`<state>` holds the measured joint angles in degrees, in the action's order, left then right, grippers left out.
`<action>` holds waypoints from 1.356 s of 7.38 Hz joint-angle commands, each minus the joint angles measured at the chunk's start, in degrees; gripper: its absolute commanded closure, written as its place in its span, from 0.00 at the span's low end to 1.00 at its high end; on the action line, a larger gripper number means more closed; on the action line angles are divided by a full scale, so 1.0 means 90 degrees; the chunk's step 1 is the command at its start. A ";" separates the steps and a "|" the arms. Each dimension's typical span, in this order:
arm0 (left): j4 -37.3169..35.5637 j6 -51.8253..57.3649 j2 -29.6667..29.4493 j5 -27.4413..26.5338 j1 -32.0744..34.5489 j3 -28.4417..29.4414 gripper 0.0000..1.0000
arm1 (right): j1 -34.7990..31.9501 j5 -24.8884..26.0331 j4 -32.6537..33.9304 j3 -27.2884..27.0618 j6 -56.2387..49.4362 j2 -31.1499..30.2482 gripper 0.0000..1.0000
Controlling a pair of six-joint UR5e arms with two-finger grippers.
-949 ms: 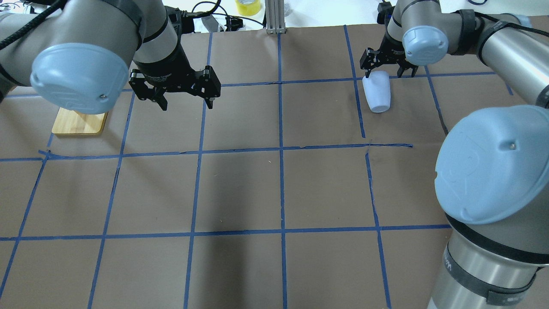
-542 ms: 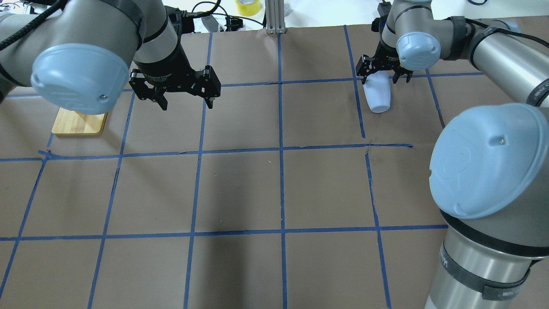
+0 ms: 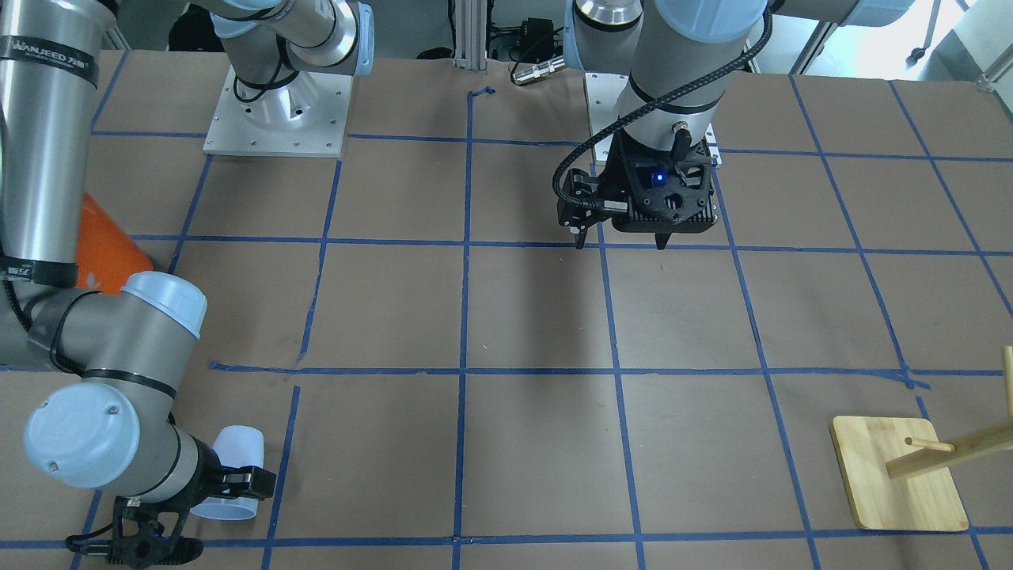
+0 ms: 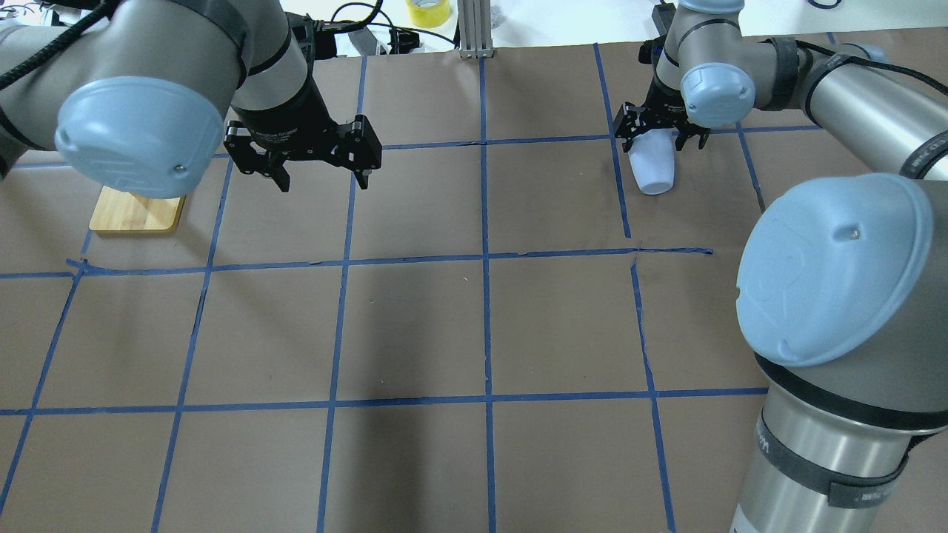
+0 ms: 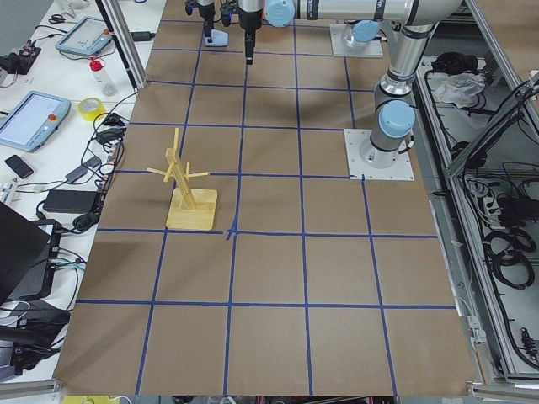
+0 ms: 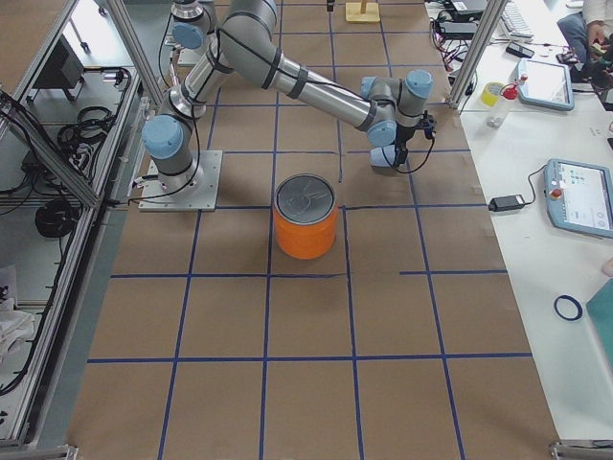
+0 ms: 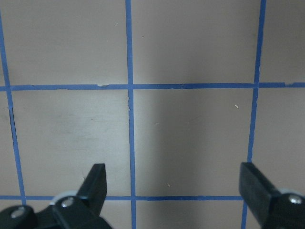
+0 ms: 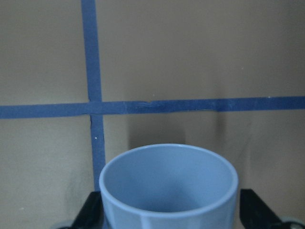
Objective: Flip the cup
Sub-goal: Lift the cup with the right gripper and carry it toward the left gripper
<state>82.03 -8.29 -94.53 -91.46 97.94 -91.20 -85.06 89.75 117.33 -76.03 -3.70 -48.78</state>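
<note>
My right gripper's fingers are below the cup's rim (image 8: 169,146), on opposite sides along the cup's side (image 8: 174,222). They would catch the cup if they closed now, so it is time for my right gripper to close on it.
The cup (image 4: 655,169) is a small pale blue-white tumbler that stands mouth up at the far right of the table. It also shows in the front-facing view (image 3: 235,463) and the right side view (image 6: 386,159). My right gripper (image 4: 661,143) points down over it. It is open, with one finger on each side of the rim. In the right wrist view the cup's mouth (image 8: 169,186) fills the gap between the two fingers (image 8: 93,212), which are close to its wall. My left gripper (image 4: 323,182) is open and empty above bare table, far from the cup; it also shows in the left wrist view (image 7: 174,191).
A wooden peg stand (image 3: 898,475) sits on the far left of the table, its base (image 4: 137,212) partly hidden by my left arm in the top view. A big orange can (image 6: 306,218) stands nearer the robot than the cup. The brown paper table carries a blue tape grid (image 4: 485,255).
My right gripper has dropped lower and shifted slightly left, so its fingers now sit on either side of the cup's rim. The cup and my left arm have not moved.
</note>
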 commanded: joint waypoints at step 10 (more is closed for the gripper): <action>-0.0012 -0.0006 0.0054 -0.0003 0.0007 -0.0130 0.00 | -0.0011 0.0067 -0.0204 -0.0058 -0.0270 -0.0466 1.00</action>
<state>81.91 -8.34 -94.10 -91.49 97.99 -92.30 -85.15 90.39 116.07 -76.14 -4.43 -50.57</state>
